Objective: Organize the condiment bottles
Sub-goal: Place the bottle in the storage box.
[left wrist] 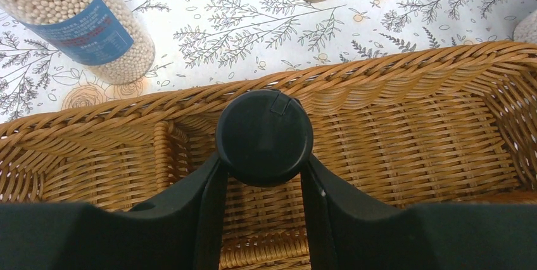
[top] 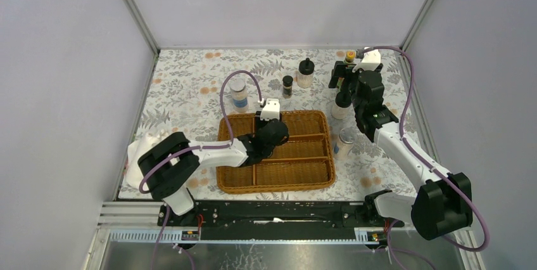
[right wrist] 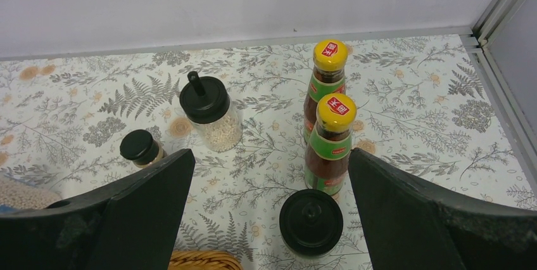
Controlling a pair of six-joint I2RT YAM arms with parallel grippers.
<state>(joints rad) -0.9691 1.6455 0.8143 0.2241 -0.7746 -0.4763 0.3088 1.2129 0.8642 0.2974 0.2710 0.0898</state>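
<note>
I should open my left gripper now, as my fingers hold the black cap [left wrist: 265, 135] low in the far basket section [left wrist: 380, 146] and the dark jar would stand there.
My left gripper [left wrist: 264, 159] is shut on the black cap of a dark jar [left wrist: 264, 137], held upright low in the far middle section of the wicker basket [left wrist: 411, 67]. From above, that gripper [top: 269, 132] hangs over the basket [top: 320, 181]. My right gripper [right wrist: 269, 162] stands open and empty above the table, at the far right in the top view [top: 342, 83]. Between and beyond its fingers are two yellow-capped bottles [right wrist: 334, 149] [right wrist: 330, 83], a cream jar's black knobbed lid [right wrist: 311, 221], another cream jar [right wrist: 211, 115] and a second dark jar [right wrist: 140, 148].
A blue-labelled shaker [left wrist: 82, 23] stands just beyond the basket's far left corner [top: 239, 94]. Another shaker [top: 346, 143] stands right of the basket. White cloth [top: 136, 153] lies at the left table edge. Walls enclose the table on three sides.
</note>
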